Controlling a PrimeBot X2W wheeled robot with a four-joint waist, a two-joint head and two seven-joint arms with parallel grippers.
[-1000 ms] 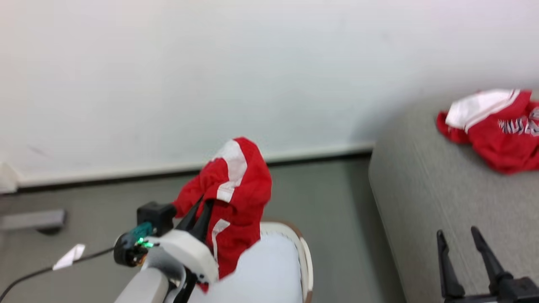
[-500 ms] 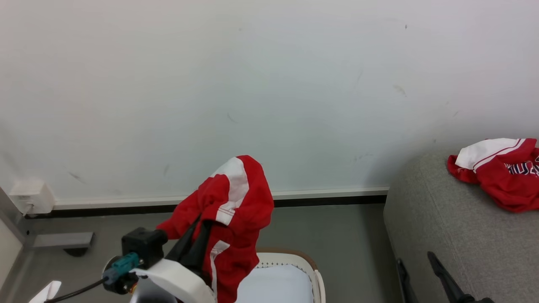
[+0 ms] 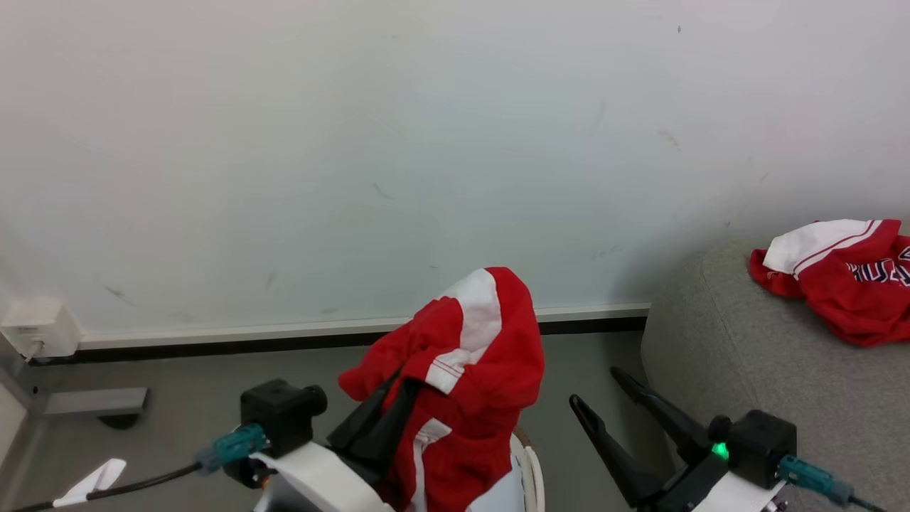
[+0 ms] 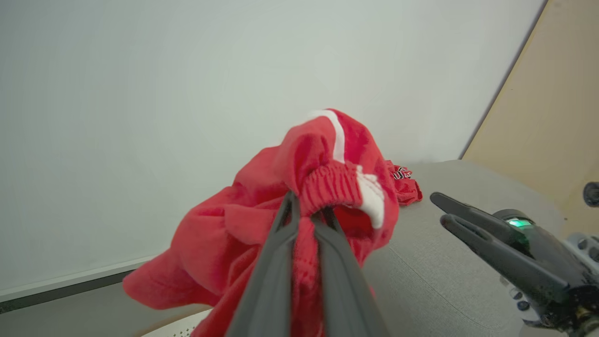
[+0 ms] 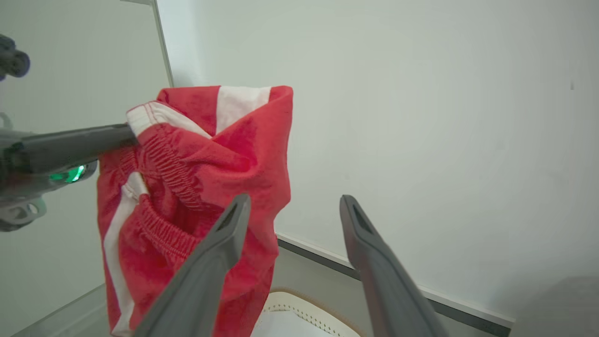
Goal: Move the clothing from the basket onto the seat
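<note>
The right gripper grabs a fold of the smooth cloth beside the waistband [image 3: 447,370] next, since the garment's cloth [image 3: 469,448] hangs slack below its gathered waistband.
My left gripper [image 3: 402,377] is shut on a red garment with white panels [image 3: 469,377], held up above the basket [image 3: 532,478]; the elastic waistband is pinched between its fingers [image 4: 306,213]. The basket's cream perforated rim [image 5: 304,311] peeks out below the hanging cloth. My right gripper [image 3: 593,387] is open and empty, just right of the garment [image 5: 196,187]. A second red and white garment [image 3: 846,274] lies on the grey seat [image 3: 739,355] at the right.
A white wall with a pale skirting board [image 3: 213,333] runs behind everything. A wall socket box [image 3: 39,328] and a grey bracket [image 3: 92,402] sit at the far left. A black cable [image 3: 128,487] trails over the grey floor.
The camera has shifted between frames. My left gripper has carried the garment to the right, toward the seat. My right gripper has moved left, close beside it, fingers spread.
</note>
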